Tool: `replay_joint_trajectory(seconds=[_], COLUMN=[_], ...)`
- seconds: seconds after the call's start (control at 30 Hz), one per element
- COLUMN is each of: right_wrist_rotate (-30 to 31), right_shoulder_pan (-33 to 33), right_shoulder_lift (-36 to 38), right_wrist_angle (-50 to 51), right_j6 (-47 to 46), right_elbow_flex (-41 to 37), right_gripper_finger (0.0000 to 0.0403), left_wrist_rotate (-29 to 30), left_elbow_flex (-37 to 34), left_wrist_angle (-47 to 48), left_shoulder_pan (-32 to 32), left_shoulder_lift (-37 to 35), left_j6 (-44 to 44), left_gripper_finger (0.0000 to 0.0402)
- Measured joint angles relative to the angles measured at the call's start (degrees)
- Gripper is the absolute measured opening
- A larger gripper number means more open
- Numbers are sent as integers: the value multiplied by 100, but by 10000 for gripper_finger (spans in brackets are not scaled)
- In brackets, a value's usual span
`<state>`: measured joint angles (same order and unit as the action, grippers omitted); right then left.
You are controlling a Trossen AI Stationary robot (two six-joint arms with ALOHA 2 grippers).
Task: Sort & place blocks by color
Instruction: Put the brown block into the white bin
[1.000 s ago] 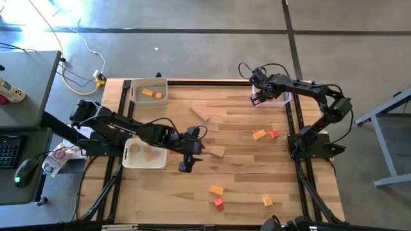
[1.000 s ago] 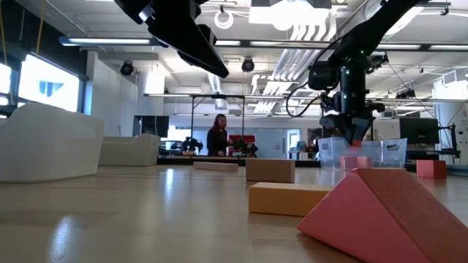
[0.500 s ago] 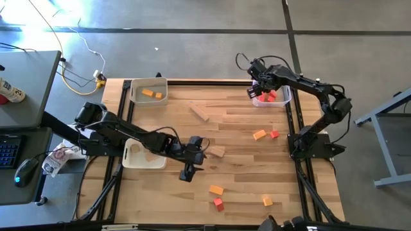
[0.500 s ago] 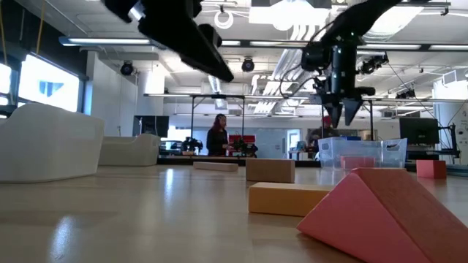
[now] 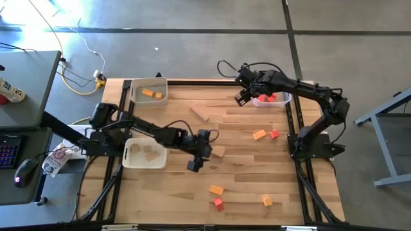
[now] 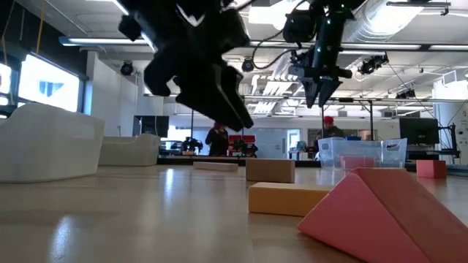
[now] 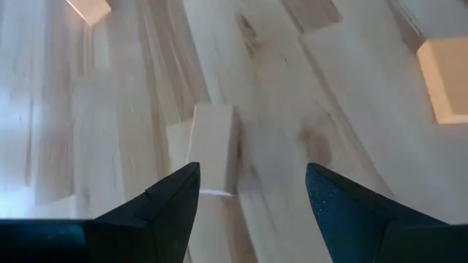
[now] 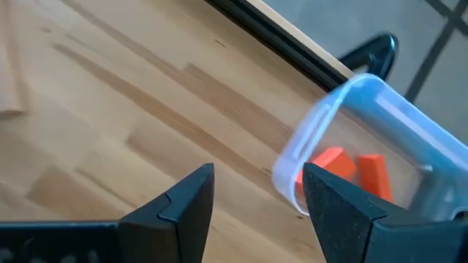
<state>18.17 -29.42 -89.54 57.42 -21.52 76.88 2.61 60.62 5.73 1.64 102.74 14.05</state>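
I should grab the wood block by its long sides with my left gripper next. Then I can sort it into the white bin with the plain blocks.
My left gripper hangs open just above the table's middle. A plain wood block lies on the table right ahead of its fingers, near one of them and untouched; the high view shows that block beside the gripper. My right gripper is open and holds nothing. It hovers high, just left of the clear bin at the far right, which holds red blocks. Loose on the table lie a plain plank, an orange block and a red block.
A far-left bin holds orange blocks, and a bin at the left edge holds plain ones. Near the front edge lie an orange block, a red block and an orange block. Bare wood lies between the arms.
My right gripper has risen from over the red-block bin and gone toward the table's left edge, clear of the bin. My left gripper has come down and reached toward the table's right, closer to the plain wood block, staying open.
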Motion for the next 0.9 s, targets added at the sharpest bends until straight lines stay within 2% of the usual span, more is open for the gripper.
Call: replay_joint_trajectory(seconds=[0.43,0.9], right_wrist_rotate=[93,94], right_shoulder_pan=[399,399], right_shoulder_lift=[0,0], right_wrist_angle=[16,16], right_j6=[122,122], right_elbow_flex=[406,406], right_gripper_finger=[195,195], left_wrist_rotate=[-1077,-1097], left_elbow_flex=[6,0], left_wrist_angle=[-534,-891], left_shoulder_pan=[-629,-888], left_shoulder_lift=[251,887], left_j6=[586,720], left_gripper_finger=[236,236])
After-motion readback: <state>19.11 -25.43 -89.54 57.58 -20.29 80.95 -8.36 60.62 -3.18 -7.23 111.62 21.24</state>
